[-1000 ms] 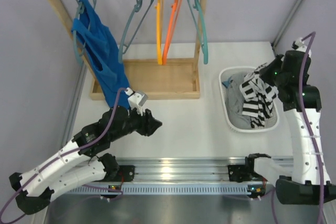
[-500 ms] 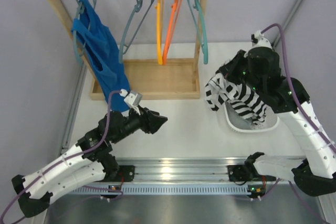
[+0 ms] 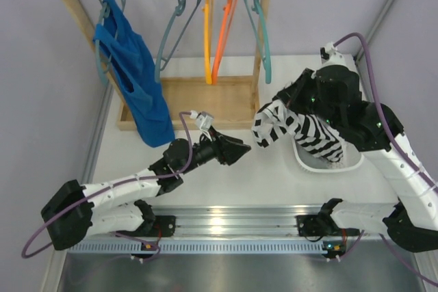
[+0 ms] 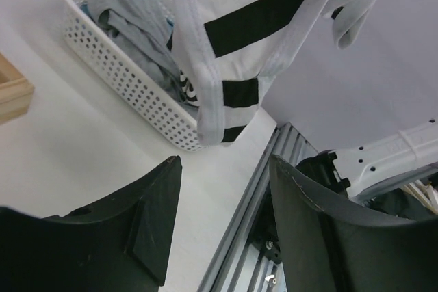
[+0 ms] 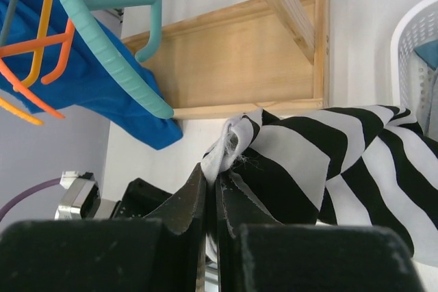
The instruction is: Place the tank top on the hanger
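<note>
My left gripper grabs the tank top by its free white edge point(image 3: 261, 138) point(image 4: 211, 113) next, opposite the bunched edge, to spread the tank top for the hanger.
The black-and-white striped tank top point(image 3: 295, 130) hangs from my right gripper point(image 3: 279, 106), lifted partly out of the white basket point(image 3: 309, 163), its lower end still over the basket. In the right wrist view the right gripper point(image 5: 217, 169) is shut on a bunched white edge of the tank top point(image 5: 308, 155). My left gripper point(image 3: 238, 148) is open and empty, just left of the hanging fabric; in the left wrist view the left gripper point(image 4: 222, 162) sits below the tank top point(image 4: 253, 11). The slate blue-grey hanger point(image 3: 168, 39) hangs empty on the rack rail.
The wooden rack point(image 3: 198, 104) holds a blue top point(image 3: 133, 66), a yellow hanger point(image 3: 207, 32), an orange hanger point(image 3: 224, 29) and a teal hanger point(image 3: 263, 39). A grey garment point(image 4: 130, 25) lies in the basket point(image 4: 130, 80). An aluminium rail point(image 3: 226, 220) runs along the near edge.
My right gripper has lifted the tank top from the basket and carried it left toward the middle. My left arm has stretched right, toward the hanging fabric.
</note>
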Motion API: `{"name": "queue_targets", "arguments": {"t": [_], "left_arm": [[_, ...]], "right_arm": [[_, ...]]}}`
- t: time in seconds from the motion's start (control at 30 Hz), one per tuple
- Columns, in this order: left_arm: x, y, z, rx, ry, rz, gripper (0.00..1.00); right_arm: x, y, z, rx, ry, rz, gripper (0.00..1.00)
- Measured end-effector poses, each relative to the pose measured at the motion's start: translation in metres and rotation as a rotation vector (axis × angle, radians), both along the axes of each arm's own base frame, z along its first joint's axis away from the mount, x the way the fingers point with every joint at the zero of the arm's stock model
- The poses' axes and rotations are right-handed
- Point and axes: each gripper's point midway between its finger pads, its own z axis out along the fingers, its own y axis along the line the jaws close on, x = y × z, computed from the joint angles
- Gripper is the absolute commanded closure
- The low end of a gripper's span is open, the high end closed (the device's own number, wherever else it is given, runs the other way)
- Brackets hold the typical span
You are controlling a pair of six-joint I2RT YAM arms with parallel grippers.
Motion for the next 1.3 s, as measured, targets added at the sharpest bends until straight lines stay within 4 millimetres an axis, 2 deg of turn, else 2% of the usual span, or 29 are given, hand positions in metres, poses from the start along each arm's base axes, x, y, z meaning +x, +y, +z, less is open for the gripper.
{"name": "queue_targets", "arguments": {"t": [0.23,0.5,0.57,0.63,0.67,0.7,0.77,0.83,0.9,1.0,1.07,1.2,1.3], "left_arm": [[0.007,-0.029,0.011,-0.123,-0.009,-0.062,0.40],[0.014,-0.049,0.033,-0.213,-0.040,-0.096,0.43],[0.016,-0.053,0.039,-0.229,-0.046,-0.099,0.53],[0.016,-0.054,0.045,-0.245,-0.049,-0.103,0.67],[0.015,-0.055,0.047,-0.251,-0.051,-0.106,0.83],[0.014,-0.055,0.048,-0.257,-0.048,-0.109,0.91],[0.009,-0.056,0.050,-0.257,-0.052,-0.121,1.00],[0.002,-0.055,0.057,-0.257,-0.062,-0.136,1.00],[-0.009,-0.050,0.071,-0.265,-0.085,-0.150,1.00],[-0.033,-0.029,0.110,-0.302,-0.158,-0.165,1.00],[-0.046,-0.008,0.146,-0.335,-0.225,-0.152,1.00],[-0.056,0.033,0.223,-0.381,-0.345,-0.069,1.00],[-0.060,0.053,0.263,-0.381,-0.391,-0.019,1.00]], "right_arm": [[-0.004,-0.001,-0.002,-0.003,0.011,0.008,1.00],[-0.011,-0.005,0.000,0.000,0.014,0.019,1.00],[-0.013,-0.005,0.001,0.004,0.012,0.023,1.00],[-0.014,-0.005,0.002,0.006,0.011,0.027,1.00],[-0.014,-0.005,0.002,0.007,0.012,0.028,1.00],[-0.015,-0.004,0.002,0.008,0.011,0.033,1.00],[-0.016,-0.003,0.002,0.007,0.012,0.044,1.00],[-0.017,-0.001,0.001,-0.005,0.014,0.065,1.00],[-0.017,0.002,0.005,-0.022,0.009,0.091,1.00],[-0.014,0.009,0.019,-0.040,-0.020,0.128,1.00],[-0.013,0.012,0.030,-0.044,-0.042,0.151,1.00],[-0.018,0.021,0.054,-0.027,-0.098,0.222,1.00],[-0.020,0.025,0.066,-0.017,-0.137,0.257,1.00]]}}
